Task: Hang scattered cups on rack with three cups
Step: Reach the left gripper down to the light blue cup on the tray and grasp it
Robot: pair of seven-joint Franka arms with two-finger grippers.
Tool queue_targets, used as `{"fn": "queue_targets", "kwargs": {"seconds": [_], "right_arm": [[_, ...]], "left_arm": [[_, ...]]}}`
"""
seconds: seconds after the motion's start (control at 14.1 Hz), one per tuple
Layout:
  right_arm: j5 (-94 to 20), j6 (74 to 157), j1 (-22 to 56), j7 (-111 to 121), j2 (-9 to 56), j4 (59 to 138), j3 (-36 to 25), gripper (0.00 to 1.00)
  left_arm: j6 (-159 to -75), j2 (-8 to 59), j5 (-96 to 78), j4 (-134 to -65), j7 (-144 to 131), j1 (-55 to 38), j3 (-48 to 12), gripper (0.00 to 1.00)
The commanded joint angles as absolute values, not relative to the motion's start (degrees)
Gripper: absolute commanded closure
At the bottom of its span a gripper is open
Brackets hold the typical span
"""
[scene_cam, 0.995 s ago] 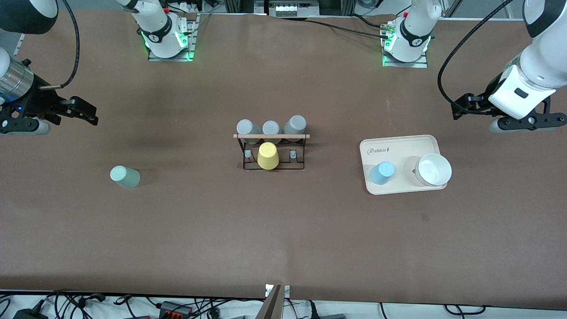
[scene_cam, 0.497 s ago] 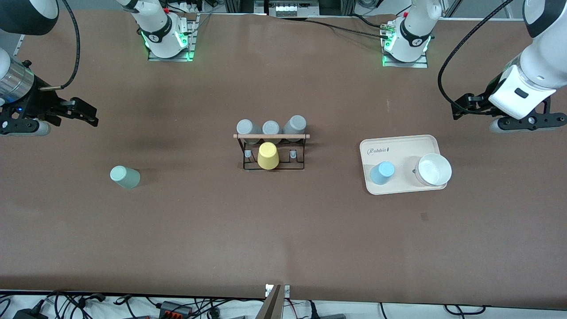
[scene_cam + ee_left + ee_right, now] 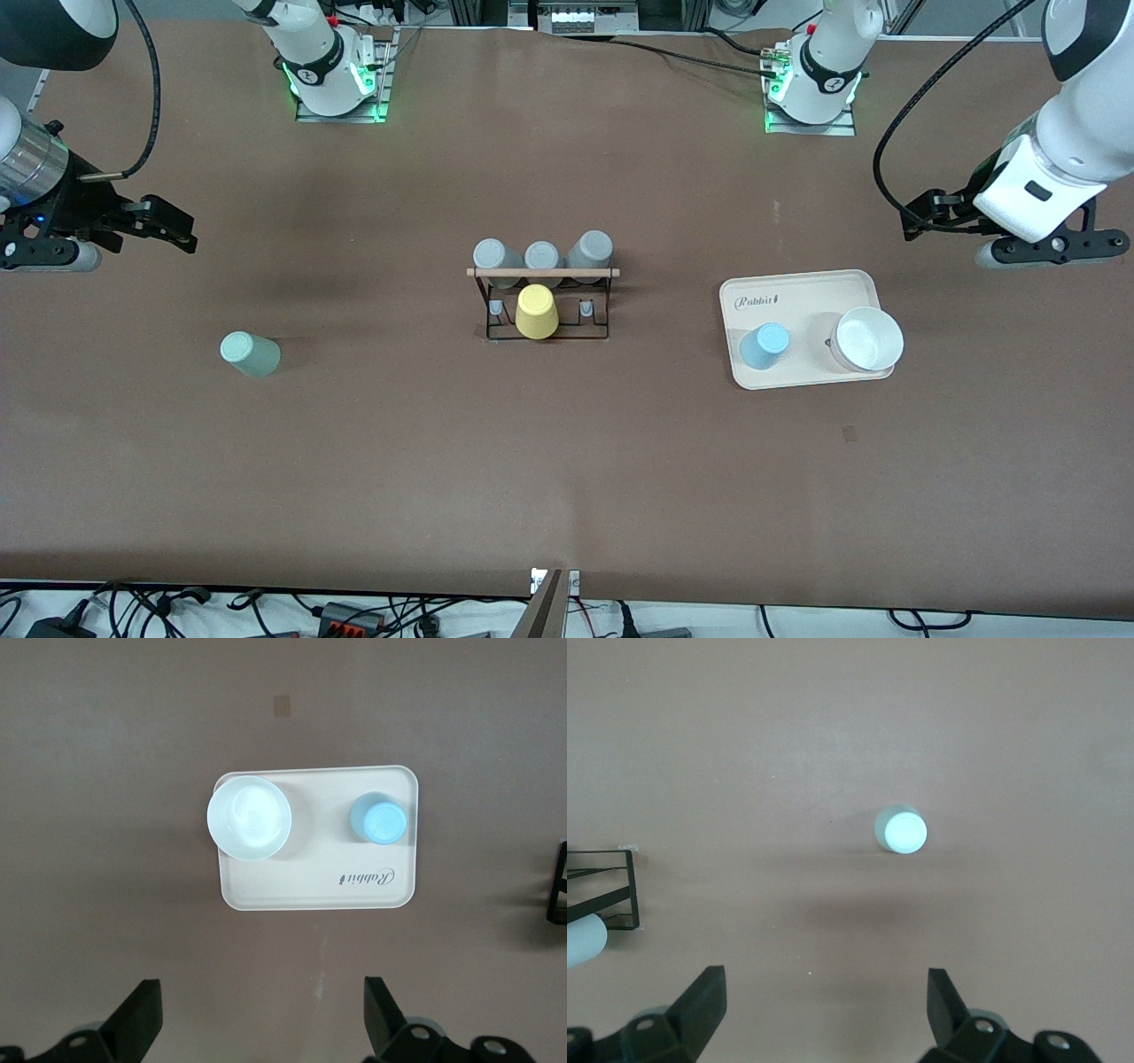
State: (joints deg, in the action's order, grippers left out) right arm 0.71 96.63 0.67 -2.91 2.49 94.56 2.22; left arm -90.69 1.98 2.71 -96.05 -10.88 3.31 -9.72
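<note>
The left gripper will next pick up the light blue cup by its base end, so that the robot can then hang the cup on the black wire rack.
The black wire rack with a wooden rod stands mid-table and holds three grey cups and a yellow cup. Its edge shows in the right wrist view. The mint cup stands on the table toward the right arm's end; it also shows in the right wrist view. The light blue cup stands on the cream tray; it also shows in the left wrist view. My right gripper is open, high over the table's end. My left gripper is open, high beside the tray.
A white bowl sits on the tray beside the blue cup, toward the left arm's end. The grey cups hang along the rack's row farther from the front camera. Bare brown table surrounds the mint cup.
Both arms have shifted only slightly. The cups, rack and tray have not moved.
</note>
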Motion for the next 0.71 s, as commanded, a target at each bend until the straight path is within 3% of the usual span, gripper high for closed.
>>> {"fn": "queue_targets", "kwargs": {"seconds": [0.0,0.21,0.43,0.64], "right_arm": [[1.41,96.59,0.88,-2.02,2.9,93.6,2.2,0.0],[1.41,96.68,0.88,-1.93,2.9,93.6,2.2,0.0],[1.41,96.59,0.88,-1.93,2.9,93.6,2.2,0.0],[1.41,96.5,0.88,-1.93,2.81,93.6,2.2,0.0]], "left_arm": [[-91.32,6.66,1.5,-95.72,-10.81,3.52,-9.93,0.0],[-96.31,17.02,0.79,-90.45,-11.43,1.41,-10.02,0.0],[-105.78,24.93,1.67,-91.22,-11.86,-3.06,-9.93,0.0],[-109.93,31.27,1.67,-91.32,-15.37,-4.48,-9.93,0.0]]}}
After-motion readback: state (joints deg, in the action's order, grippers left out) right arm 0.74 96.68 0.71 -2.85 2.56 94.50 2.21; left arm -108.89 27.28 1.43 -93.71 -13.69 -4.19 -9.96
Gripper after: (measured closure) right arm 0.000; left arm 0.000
